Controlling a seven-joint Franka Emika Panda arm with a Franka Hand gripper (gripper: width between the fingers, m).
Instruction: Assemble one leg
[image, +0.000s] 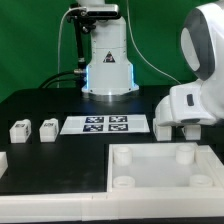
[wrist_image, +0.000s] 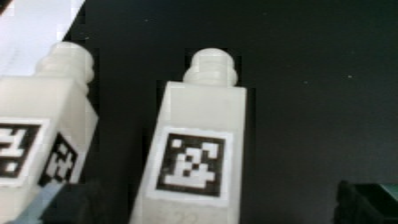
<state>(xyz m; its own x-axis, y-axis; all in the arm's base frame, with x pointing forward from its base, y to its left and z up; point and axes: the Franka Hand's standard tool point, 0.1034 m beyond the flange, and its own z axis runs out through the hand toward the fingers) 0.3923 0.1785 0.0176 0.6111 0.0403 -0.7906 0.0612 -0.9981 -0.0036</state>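
My open fingers are low on both sides of the tagged white leg, so my gripper should close on it.
In the wrist view two white legs lie side by side on the black table, each with a rounded peg at one end and a square black-and-white tag facing up. One leg (wrist_image: 205, 140) lies between my fingertips; the other (wrist_image: 45, 115) lies beside it. My gripper (wrist_image: 210, 204) is open, and a dark fingertip (wrist_image: 368, 200) shows at the frame edge, apart from the leg. In the exterior view my gripper (image: 177, 129) hangs low over the table at the right and partly hides these two legs. Two more legs (image: 20, 130) (image: 47, 129) lie at the left.
The marker board (image: 105, 124) lies mid-table, just left of my gripper in the exterior view; its white corner shows in the wrist view (wrist_image: 27, 30). The large white tray with round sockets (image: 150, 180) fills the front right. The robot base (image: 105, 70) stands behind.
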